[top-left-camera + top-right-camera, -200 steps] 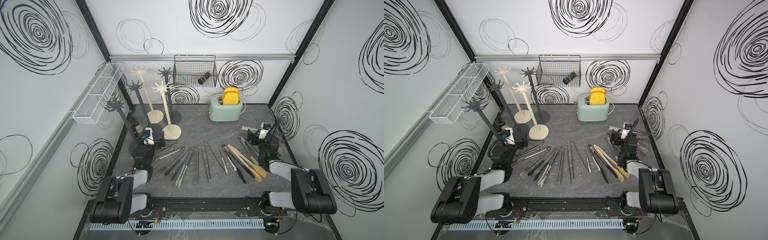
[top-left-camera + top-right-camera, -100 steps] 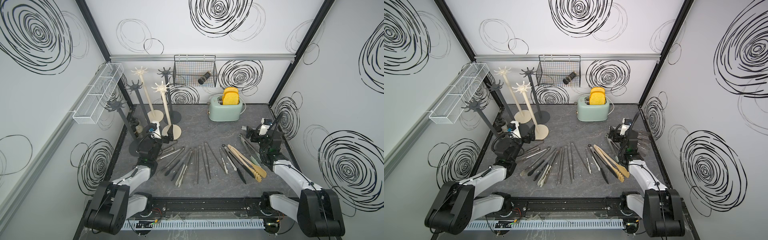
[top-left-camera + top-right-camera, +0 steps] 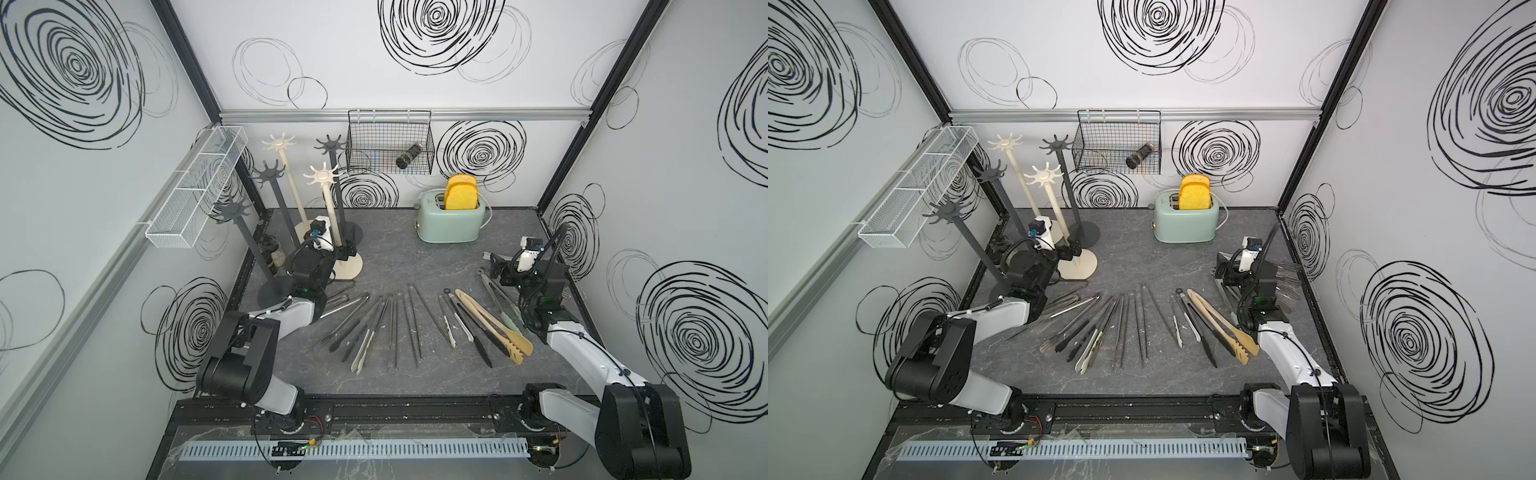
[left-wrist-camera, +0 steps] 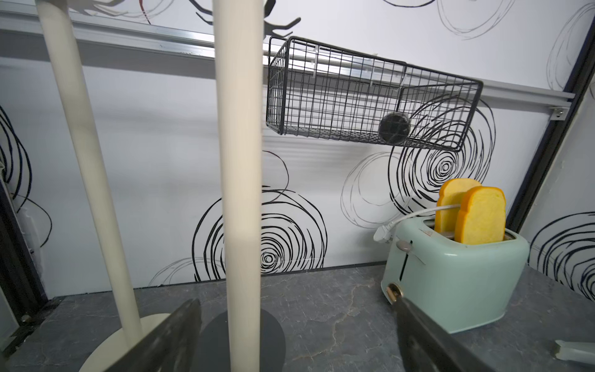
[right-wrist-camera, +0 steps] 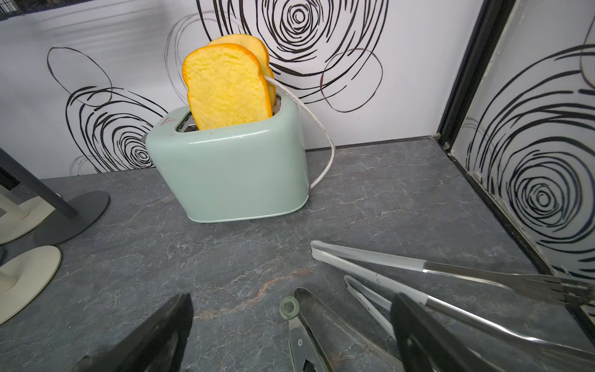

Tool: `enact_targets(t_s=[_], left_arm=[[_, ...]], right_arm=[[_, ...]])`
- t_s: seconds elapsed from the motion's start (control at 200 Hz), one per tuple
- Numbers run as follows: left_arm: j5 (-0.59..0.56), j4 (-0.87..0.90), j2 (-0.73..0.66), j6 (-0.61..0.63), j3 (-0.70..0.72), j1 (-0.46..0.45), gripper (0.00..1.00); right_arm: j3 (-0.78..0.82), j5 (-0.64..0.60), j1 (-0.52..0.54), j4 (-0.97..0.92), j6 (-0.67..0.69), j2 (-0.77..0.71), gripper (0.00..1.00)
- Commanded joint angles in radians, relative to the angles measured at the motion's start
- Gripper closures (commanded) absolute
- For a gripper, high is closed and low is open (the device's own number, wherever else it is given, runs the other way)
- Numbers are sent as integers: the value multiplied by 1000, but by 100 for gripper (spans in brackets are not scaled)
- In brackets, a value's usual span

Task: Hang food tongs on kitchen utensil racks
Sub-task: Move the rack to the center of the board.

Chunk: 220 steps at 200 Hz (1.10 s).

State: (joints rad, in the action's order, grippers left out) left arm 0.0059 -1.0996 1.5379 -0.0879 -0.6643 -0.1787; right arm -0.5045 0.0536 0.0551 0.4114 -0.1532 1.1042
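Note:
I should grab the front cream rack by its upright pole with my left gripper next. The rack's hooks then stay free to hang food tongs (image 3: pixel 392 324).
Several food tongs (image 3: pixel 392 324) (image 3: pixel 1121 328) lie fanned on the grey table, a wide wooden pair (image 3: pixel 490 320) among them. Dark and cream kitchen utensil racks (image 3: pixel 330 212) (image 3: pixel 1054 203) stand at the back left with bare hook crowns. My left gripper (image 3: pixel 347 251) (image 4: pixel 296 302) is open well up the pole beside the front cream rack. That rack's pole (image 4: pixel 240 193) shows in the gap near one finger, untouched. My right gripper (image 3: pixel 496 268) (image 5: pixel 293 301) is open well above the ringed end of steel tongs (image 5: pixel 302 338). White-sleeved steel tongs (image 5: pixel 367 257) lie beside them.
A mint toaster (image 3: pixel 451 218) with two yellow bread slices stands at the back centre. A black wire basket (image 3: pixel 390 145) with a dark jar hangs on the back wall. A white mesh tray (image 3: pixel 195 191) hangs on the left wall. Small jars (image 3: pixel 270 253) sit by the rack bases.
The left arm has reached toward the back, while the right gripper has stayed nearly in place. The left gripper has come up to the cream rack's pole, the right one is still over the ringed tongs. Both stay open.

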Motion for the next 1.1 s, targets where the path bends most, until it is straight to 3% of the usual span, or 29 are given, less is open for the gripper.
enact_targets(t_s=[0.0,0.19,0.465,0.565,0.69,0.871,0.881,1.096], left_arm=[[-44,-70,38,34,-65,22,4],[-44,-17,91,54,-138,41,8],[-34,57,141,85,-209,41,27],[-27,78,152,85,-225,41,52],[-25,82,153,85,-230,41,64],[-17,100,144,80,-229,40,95],[-17,101,143,79,-229,39,100],[65,105,105,50,-208,37,100]], right_arm=[[-17,18,-2,3,1,19,2],[-22,26,-3,13,3,54,2],[-30,29,-5,15,3,86,2],[-32,28,-7,13,3,87,2],[-32,26,-8,8,3,86,2],[-37,24,-11,-2,3,76,2],[-38,23,-11,-4,3,74,2],[-48,18,-14,-29,2,37,2]])
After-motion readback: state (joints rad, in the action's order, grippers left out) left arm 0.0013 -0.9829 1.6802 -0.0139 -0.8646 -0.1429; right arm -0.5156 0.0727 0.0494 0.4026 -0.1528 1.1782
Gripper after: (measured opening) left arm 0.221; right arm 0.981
